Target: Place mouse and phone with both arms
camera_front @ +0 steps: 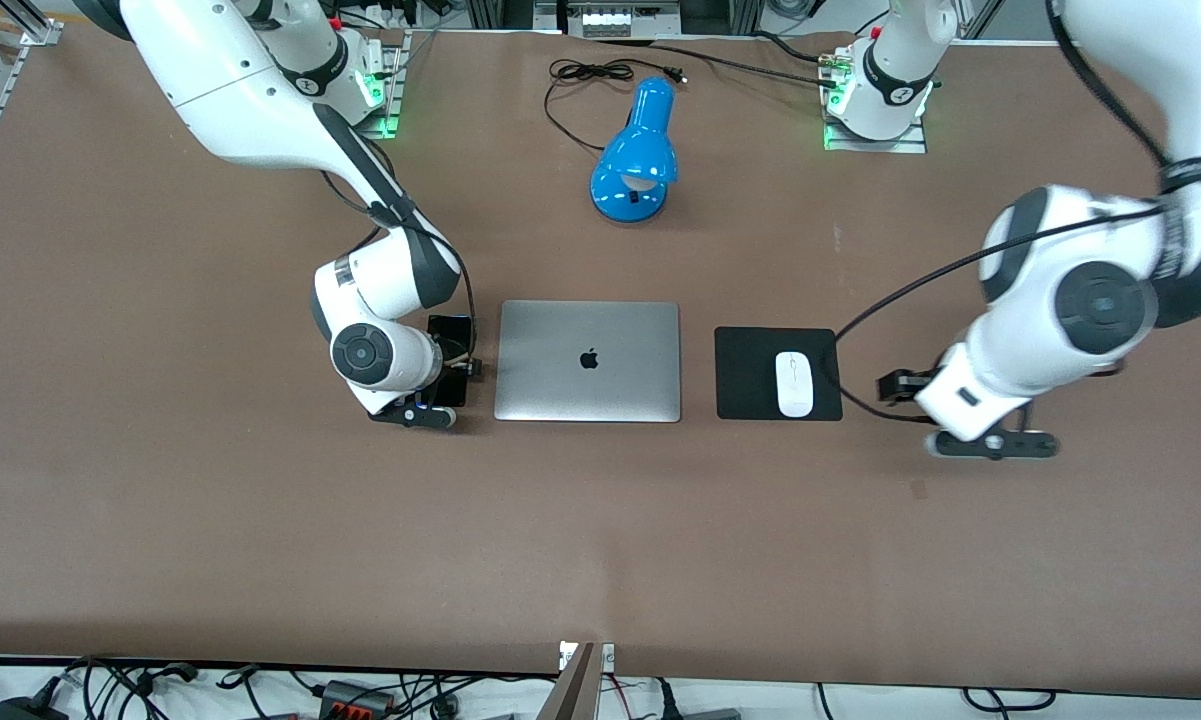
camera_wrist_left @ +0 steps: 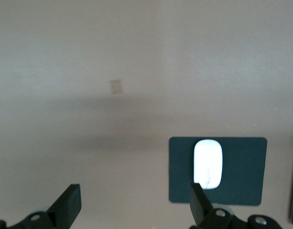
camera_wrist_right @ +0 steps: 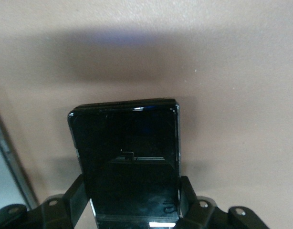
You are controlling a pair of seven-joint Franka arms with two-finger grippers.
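In the right wrist view the phone [camera_wrist_right: 127, 157] sits low over the table beside the laptop, so it is now time for my right gripper to open.
The white mouse [camera_front: 794, 383] lies on the black square pad [camera_front: 745, 370] beside the closed laptop, toward the left arm's end of the table. It also shows in the left wrist view [camera_wrist_left: 208, 157]. My left gripper [camera_front: 895, 385] [camera_wrist_left: 134, 198] is open and empty, high over bare table beside the pad. The black phone [camera_front: 450, 328] [camera_wrist_right: 127, 157] is at the laptop's other flank, at or just above the table. My right gripper [camera_front: 447, 378] [camera_wrist_right: 131, 188] is shut on the phone's long edges near the middle.
A closed silver laptop [camera_front: 588, 360] lies mid-table between phone and pad. A blue desk lamp [camera_front: 636, 150] lies farther from the front camera, with its black cord [camera_front: 590, 75]. A small pale mark [camera_wrist_left: 117, 87] is on the brown table top.
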